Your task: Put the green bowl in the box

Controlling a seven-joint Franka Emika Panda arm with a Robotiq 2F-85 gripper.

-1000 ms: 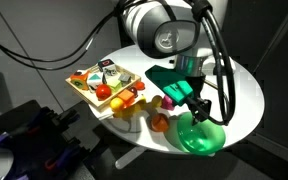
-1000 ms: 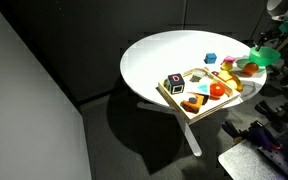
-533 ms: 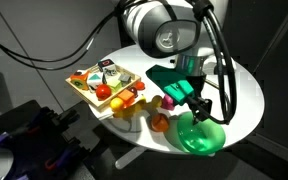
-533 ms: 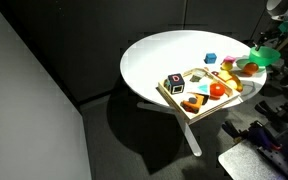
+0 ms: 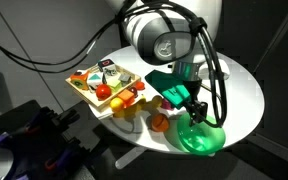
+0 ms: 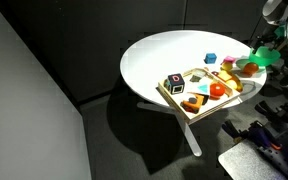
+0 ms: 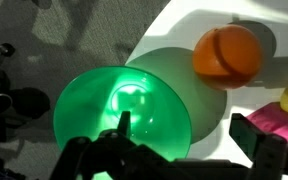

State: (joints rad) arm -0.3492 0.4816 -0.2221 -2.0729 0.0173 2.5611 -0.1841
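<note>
I am not ready to close yet: my open fingers are above the bowl's rim (image 5: 186, 117) (image 7: 189, 127). My gripper needs to come down to the bowl's rim first and then close on it.
The green bowl (image 5: 204, 140) sits upright on the round white table (image 6: 164, 55), close to its edge; it also shows in an exterior view (image 6: 268, 58). In the wrist view the bowl (image 7: 124, 108) fills the lower left. My gripper (image 7: 189, 135) is open just above it, with the bowl's right rim between the two fingers; one finger (image 7: 122, 125) is over the bowl's inside, the other outside it. In an exterior view the gripper (image 5: 196, 112) hangs right over the bowl. The wooden box (image 5: 79, 93), holding small toy items, lies further along the table (image 6: 174, 103).
An orange fruit (image 7: 227, 53) lies next to the bowl, with a pink block (image 7: 282, 118) beside it. More toy food lies between bowl and box (image 5: 134, 100). A blue block (image 6: 211, 59) sits behind the box. Dark equipment (image 5: 34, 140) stands below the table.
The gripper has shifted slightly and come down a little closer to the bowl's rim. The bowl and the box have not moved.
</note>
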